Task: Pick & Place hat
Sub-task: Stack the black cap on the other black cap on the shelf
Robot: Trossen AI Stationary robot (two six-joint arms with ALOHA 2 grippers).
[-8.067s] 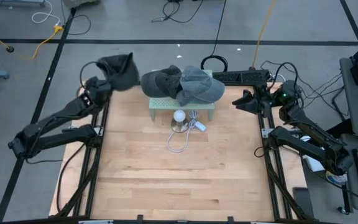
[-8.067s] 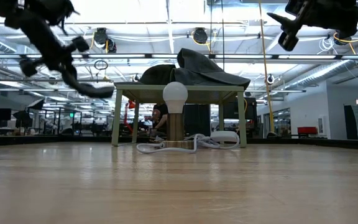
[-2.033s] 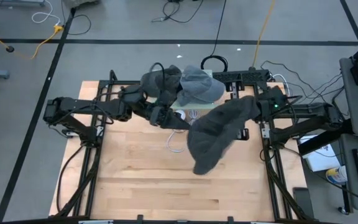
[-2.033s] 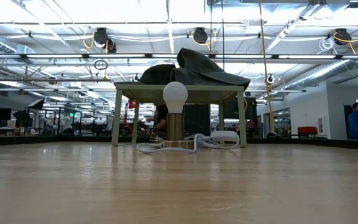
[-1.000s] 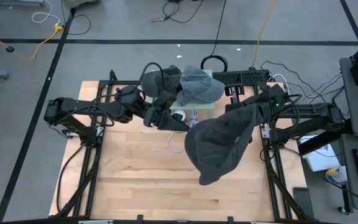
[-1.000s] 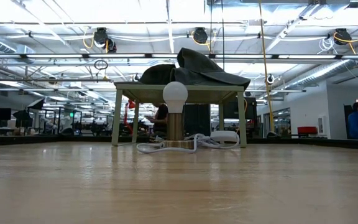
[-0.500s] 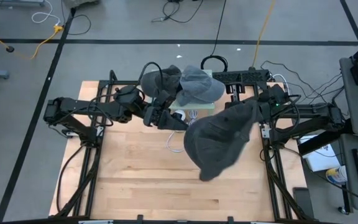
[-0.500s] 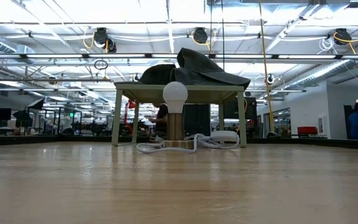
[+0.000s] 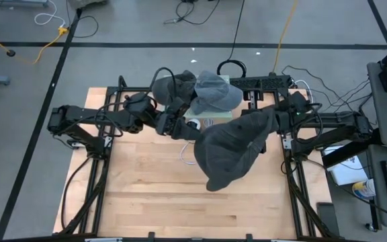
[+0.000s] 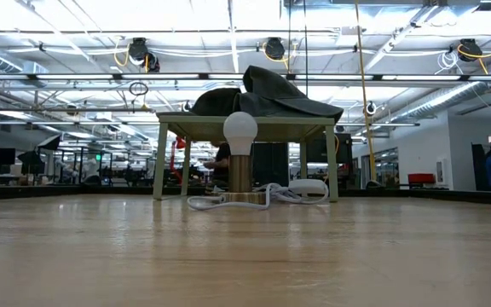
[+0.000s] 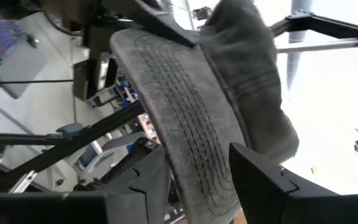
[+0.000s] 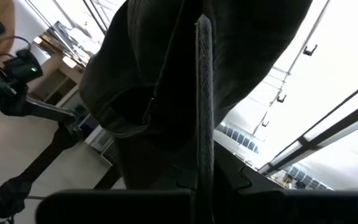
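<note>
The dark grey hat will next be grabbed by its stitched brim (image 9: 205, 144) (image 11: 185, 124) with my left gripper, which will take it over from my right gripper for placing.
A dark grey hat (image 9: 230, 153) hangs high above the middle of the table, out of the low view. My right gripper (image 9: 273, 119) is shut on its right end. My left gripper (image 9: 193, 133) reaches in from the left and is open, its fingers on either side of the hat's stitched brim (image 11: 194, 130). In the right wrist view the hat's dark hollow (image 12: 160, 81) fills the picture above my right gripper (image 12: 204, 182). Two more hats (image 9: 197, 91) lie on a small green stand (image 10: 245, 122) at the far middle. My left gripper (image 11: 197, 154) has the stitched brim (image 11: 207, 180) between its two fingers, broad face towards the camera; whether a finger touches it, I cannot tell. My right gripper pinches a thin edge of the hat's rim (image 12: 204, 143) between its two fingers, coming from the table's right. The hat is lifted clear and spreads leftward from the hold.
In front of the green stand stand a white bulb lamp (image 10: 239, 132) and a coiled white cable (image 10: 254, 200). The wooden table top (image 9: 166, 202) lies bare toward the near edge. Black arm frames (image 9: 291, 175) run along both sides.
The hat has stayed near the middle, still held by my right gripper; its brim end now reaches my left gripper.
</note>
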